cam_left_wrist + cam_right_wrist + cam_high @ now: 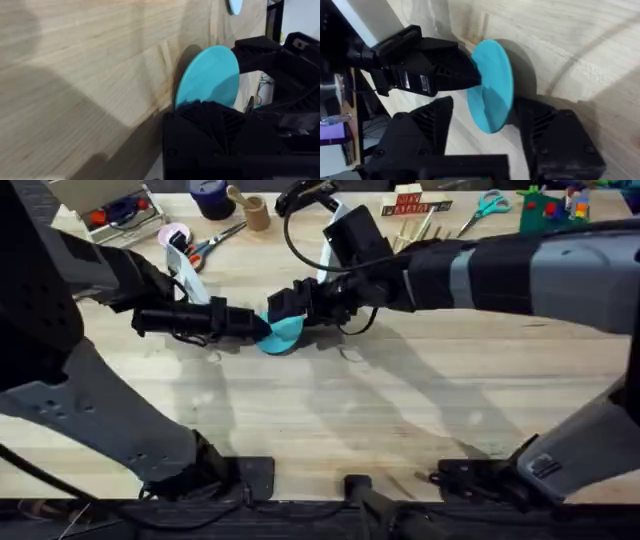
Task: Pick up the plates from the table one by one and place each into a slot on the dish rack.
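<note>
The turquoise-blue plate needs to go into a slot on the dish rack. My right gripper should grab the plate by its rim (493,129) next.
A turquoise-blue plate (284,331) stands on edge just above the table (330,410), near its middle. My left gripper (260,327) comes in from the left and is shut on the plate's rim (492,85). My right gripper (485,107) reaches from the right and is open; its two fingers straddle the plate, with a gap on one side. In the left wrist view the plate (207,77) rises out of my left gripper (210,117), and a paler blue plate (235,5) lies farther off. Pegs of what looks like the dish rack (418,226) show behind the right arm.
Along the far edge lie orange-handled scissors (210,246), a pink dish (172,234), a wooden cup (256,210), a dark cup (210,196), red-lettered blocks (407,200), teal scissors (487,205) and colourful toys (555,205). Bare wood lies in front of the grippers.
</note>
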Controlling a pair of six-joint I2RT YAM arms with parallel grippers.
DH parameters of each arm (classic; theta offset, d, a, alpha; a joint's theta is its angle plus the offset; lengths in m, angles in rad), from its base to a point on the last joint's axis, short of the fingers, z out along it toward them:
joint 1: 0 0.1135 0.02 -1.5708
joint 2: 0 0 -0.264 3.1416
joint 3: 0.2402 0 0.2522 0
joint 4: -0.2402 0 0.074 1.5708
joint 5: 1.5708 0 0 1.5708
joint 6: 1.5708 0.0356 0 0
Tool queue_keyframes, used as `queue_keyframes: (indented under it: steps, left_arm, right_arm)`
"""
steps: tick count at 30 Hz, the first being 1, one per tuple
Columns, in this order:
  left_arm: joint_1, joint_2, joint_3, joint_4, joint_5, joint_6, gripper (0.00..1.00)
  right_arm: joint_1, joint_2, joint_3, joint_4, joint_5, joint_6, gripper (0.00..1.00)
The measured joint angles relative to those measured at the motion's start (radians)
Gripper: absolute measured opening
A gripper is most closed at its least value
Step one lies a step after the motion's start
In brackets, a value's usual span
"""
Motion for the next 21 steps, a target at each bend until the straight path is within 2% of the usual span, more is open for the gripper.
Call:
queue_keyframes:
  steps: [5,8,10,14,15,21]
  left_arm:
    - [0.0,0.0,0.0,0.0,0.0,0.0,0.041]
    - [0.0,0.0,0.0,0.0,0.0,0.0,0.041]
    - [0.0,0.0,0.0,0.0,0.0,0.0,0.041]
    - [0.005,0.0,0.0,-0.001,0.001,0.0,0.04]
    - [0.01,0.0,0.001,-0.004,0.004,-0.001,0.04]
    - [0.017,0.0,0.002,-0.007,0.013,-0.003,0.04]
  right_arm:
    - [0.004,0.004,0.0,0.009,0.0,0.018,0.643]
    - [0.01,0.025,0.001,0.031,0.002,0.022,0.542]
    - [0.015,0.044,0.001,0.045,0.005,0.025,0.436]
    - [0.012,0.064,0.001,0.046,0.012,0.035,0.092]
    - [0.008,0.059,0.002,0.055,-0.002,0.04,0.049]
    - [0.011,0.054,0.008,0.06,-0.004,0.041,0.036]
